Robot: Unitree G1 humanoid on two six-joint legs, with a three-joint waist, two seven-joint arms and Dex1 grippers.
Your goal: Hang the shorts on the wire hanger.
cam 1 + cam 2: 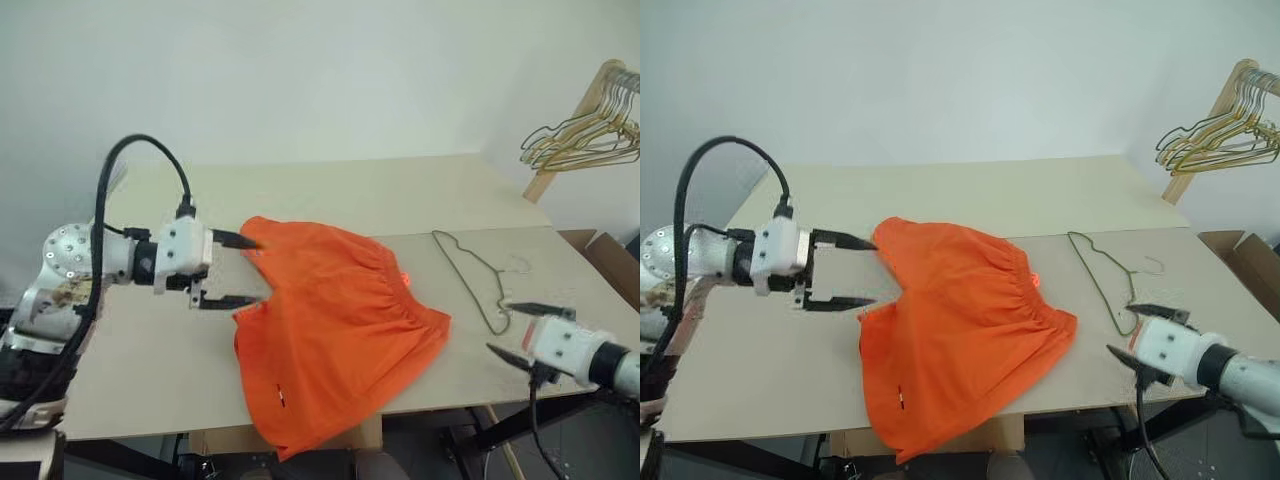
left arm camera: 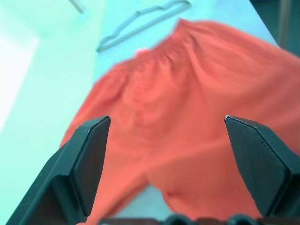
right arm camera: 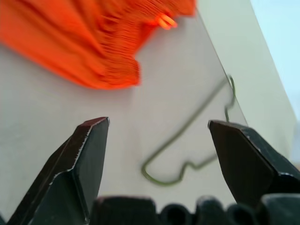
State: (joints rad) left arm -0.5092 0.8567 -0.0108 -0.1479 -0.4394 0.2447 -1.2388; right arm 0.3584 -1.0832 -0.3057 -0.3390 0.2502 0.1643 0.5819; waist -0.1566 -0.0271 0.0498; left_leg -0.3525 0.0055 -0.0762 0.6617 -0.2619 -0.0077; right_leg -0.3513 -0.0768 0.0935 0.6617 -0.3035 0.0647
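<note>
My right gripper grabs the wire hanger by its bent shoulder end (image 1: 500, 322) next, to lay the hanger on the shorts (image 1: 335, 320) for hanging.
The orange shorts (image 1: 335, 320) lie spread flat on the beige table (image 1: 400, 190), one leg hanging over the front edge. To their right the thin wire hanger (image 1: 478, 280) lies flat, hook toward the right. My left gripper (image 1: 245, 270) hovers at the shorts' left edge, open, nothing between its fingers. My right gripper (image 1: 515, 328) is open near the table's front right edge, just in front of the hanger's near end, holding nothing. In the left wrist view the shorts (image 2: 197, 108) spread ahead of the fingers; in the right wrist view the hanger (image 3: 187, 140) lies between them.
A bunch of wire hangers (image 1: 590, 135) hangs on a wooden rack (image 1: 570, 130) at the far right. A cardboard box (image 1: 612, 262) stands right of the table. A black cable (image 1: 130, 200) arcs over my left arm.
</note>
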